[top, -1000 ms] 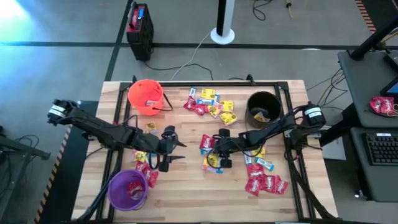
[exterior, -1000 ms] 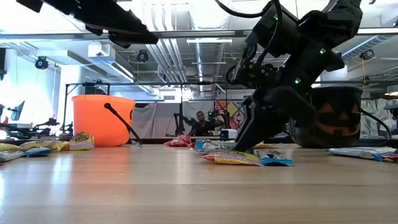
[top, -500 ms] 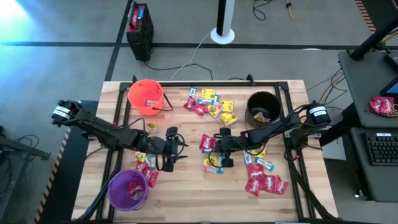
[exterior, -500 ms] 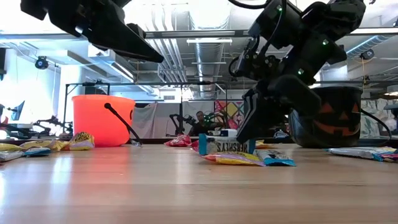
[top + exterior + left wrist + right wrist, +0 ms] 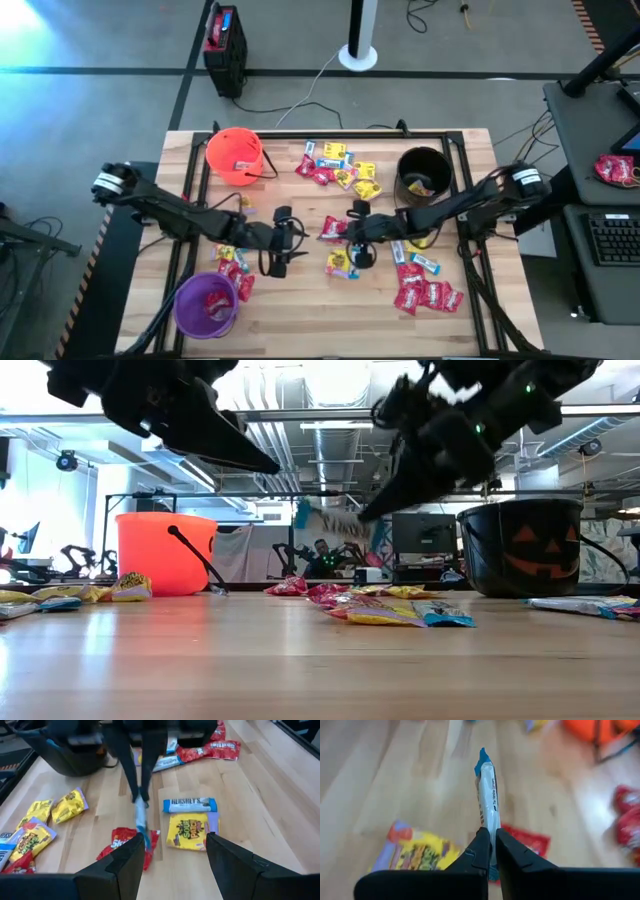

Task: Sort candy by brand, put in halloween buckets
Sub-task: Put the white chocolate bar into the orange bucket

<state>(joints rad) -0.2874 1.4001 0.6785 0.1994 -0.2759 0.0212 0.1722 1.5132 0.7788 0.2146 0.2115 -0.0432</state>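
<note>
Next, my left gripper should take the white chocolate bar [image 5: 331, 228] from my right gripper to sort it into the orange bucket.
My right gripper [image 5: 352, 238] is shut on a blue-and-white candy [image 5: 486, 785] above the table's middle; the candy also shows in the low view [image 5: 325, 520]. My left gripper [image 5: 172, 865] is open and empty just left of it [image 5: 285, 245]. Below them a yellow candy [image 5: 187, 830], a blue-and-white candy [image 5: 190, 805] and a red candy [image 5: 120, 842] lie flat. The orange bucket [image 5: 235, 155] stands far left, the black bucket [image 5: 422, 175] far right, and the purple bucket [image 5: 207, 305] near left. My right gripper pinches the candy by one end [image 5: 489, 822] between its two fingers. The fingers slant down from the table's right. The candy sticks out past the fingertips, edge-on in the right wrist view, and is lifted clear of the table.
More candies lie in a cluster at the far middle [image 5: 340, 165], at the near right [image 5: 425, 290] and by the purple bucket [image 5: 232, 265]. A larger red bag [image 5: 615, 168] lies on a side desk off the table's right. Bare wood shows along the near edge [image 5: 320, 320].
My right gripper has risen with the blue-and-white candy, which stood on its edge on the table half a second ago and now hangs clear. My left gripper has gone a little toward the table's right, closer to the right gripper.
</note>
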